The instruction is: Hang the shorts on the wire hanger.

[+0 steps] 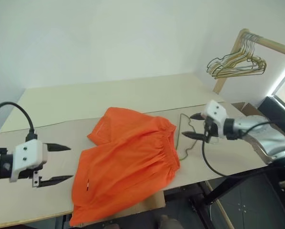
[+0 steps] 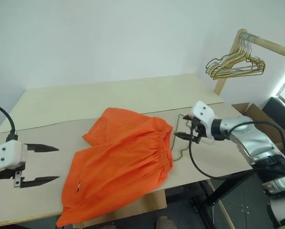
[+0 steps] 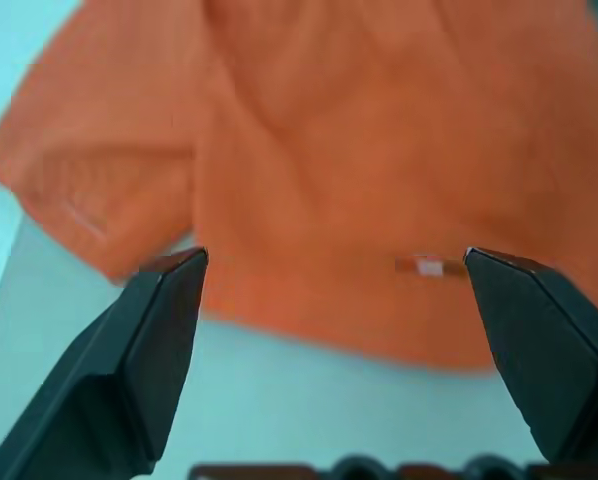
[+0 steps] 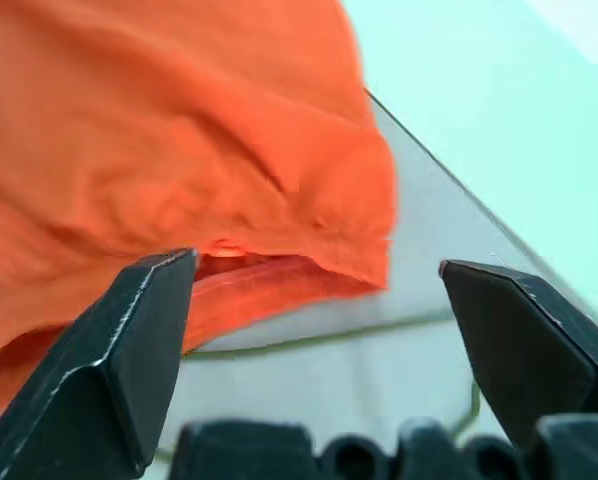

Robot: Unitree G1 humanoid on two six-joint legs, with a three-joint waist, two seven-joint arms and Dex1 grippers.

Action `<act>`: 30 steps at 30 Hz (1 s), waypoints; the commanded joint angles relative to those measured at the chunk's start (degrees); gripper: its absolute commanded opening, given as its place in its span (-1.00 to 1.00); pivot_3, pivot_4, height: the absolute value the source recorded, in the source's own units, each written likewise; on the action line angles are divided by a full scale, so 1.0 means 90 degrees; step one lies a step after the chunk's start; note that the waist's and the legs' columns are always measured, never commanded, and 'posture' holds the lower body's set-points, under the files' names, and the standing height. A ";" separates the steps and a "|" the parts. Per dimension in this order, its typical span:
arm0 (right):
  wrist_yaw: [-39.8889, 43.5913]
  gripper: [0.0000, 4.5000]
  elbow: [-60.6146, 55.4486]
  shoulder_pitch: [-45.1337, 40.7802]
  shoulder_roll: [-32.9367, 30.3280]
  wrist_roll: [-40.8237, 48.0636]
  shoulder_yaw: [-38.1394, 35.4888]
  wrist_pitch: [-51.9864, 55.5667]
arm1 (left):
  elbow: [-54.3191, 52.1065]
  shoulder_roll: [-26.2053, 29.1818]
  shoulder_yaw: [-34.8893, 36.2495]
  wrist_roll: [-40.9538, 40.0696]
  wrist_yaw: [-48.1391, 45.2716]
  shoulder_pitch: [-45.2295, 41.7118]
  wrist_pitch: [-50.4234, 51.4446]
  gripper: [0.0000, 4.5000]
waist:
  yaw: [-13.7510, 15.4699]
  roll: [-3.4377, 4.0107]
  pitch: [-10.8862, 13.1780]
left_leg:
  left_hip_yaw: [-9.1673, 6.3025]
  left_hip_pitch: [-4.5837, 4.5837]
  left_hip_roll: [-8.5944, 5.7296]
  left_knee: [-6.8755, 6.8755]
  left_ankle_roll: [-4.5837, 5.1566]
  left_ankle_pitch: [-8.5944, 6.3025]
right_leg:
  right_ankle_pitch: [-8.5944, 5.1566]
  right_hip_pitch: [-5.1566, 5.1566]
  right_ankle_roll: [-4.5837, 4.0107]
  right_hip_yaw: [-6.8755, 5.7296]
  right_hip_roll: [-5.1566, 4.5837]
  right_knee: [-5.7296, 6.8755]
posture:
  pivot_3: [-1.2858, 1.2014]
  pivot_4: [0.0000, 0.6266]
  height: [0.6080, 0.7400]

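The orange shorts cover part of the wire hanger. My right gripper should pick up the hanger next by its straight bar beside the waistband.
The bright orange shorts (image 1: 128, 162) lie spread on the table (image 1: 109, 95), waistband toward the right and one leg reaching the front edge. The wire hanger (image 1: 183, 139) shows as a thin dark wire on the table beside the waistband, partly hidden under the fabric; the right wrist view shows it as a thin green wire (image 4: 309, 335). My left gripper (image 1: 71, 163) hovers open just left of the shorts (image 3: 379, 150), holding nothing. My right gripper (image 1: 186, 125) stands open above the wire, right of the waistband (image 4: 299, 260), with nothing between its fingers.
A bunch of gold and dark wire hangers (image 1: 238, 64) hangs on a wooden rail (image 1: 271, 45) at the back right. A cardboard box (image 1: 249, 109) stands past the table's right end. The table's front edge runs close under the shorts.
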 commanded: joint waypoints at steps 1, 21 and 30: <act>-0.1563 1.00 0.0037 -0.0319 0.0846 -0.0126 -0.0602 0.1983 | -0.0182 -0.0395 -0.0543 -0.0600 0.0323 -0.0597 0.0325 0.98 | -0.0004 -0.0003 -0.0006 | 0.0001 -0.0021 -0.0002 0.0000 0.0000 0.0000 | 0.0013 -0.0023 -0.0020 0.0002 0.0012 0.0001 | 0.00 -1.00 1.00; -0.2771 1.00 0.0256 -0.0099 0.2375 -0.2132 -0.0776 0.3101 | 0.0099 -0.1041 -0.1833 -0.0177 0.0577 -0.0912 -0.0322 0.98 | -0.0330 0.0008 -0.0013 | -0.0016 -0.0216 -0.0052 0.0076 -0.0003 0.0002 | 0.0060 -0.0152 0.0036 -0.0008 -0.0021 -0.0013 | 0.00 -1.00 1.00; -0.2647 1.00 0.0356 -0.0241 0.2753 -0.2358 -0.1001 0.2965 | 0.0159 -0.1094 -0.1962 -0.0009 0.0659 -0.0837 -0.0463 0.98 | -0.0467 0.0009 -0.0014 | -0.0042 -0.0215 -0.0050 0.0085 -0.0003 0.0001 | 0.0062 -0.0147 0.0036 -0.0007 -0.0017 -0.0010 | 0.01 -1.00 1.00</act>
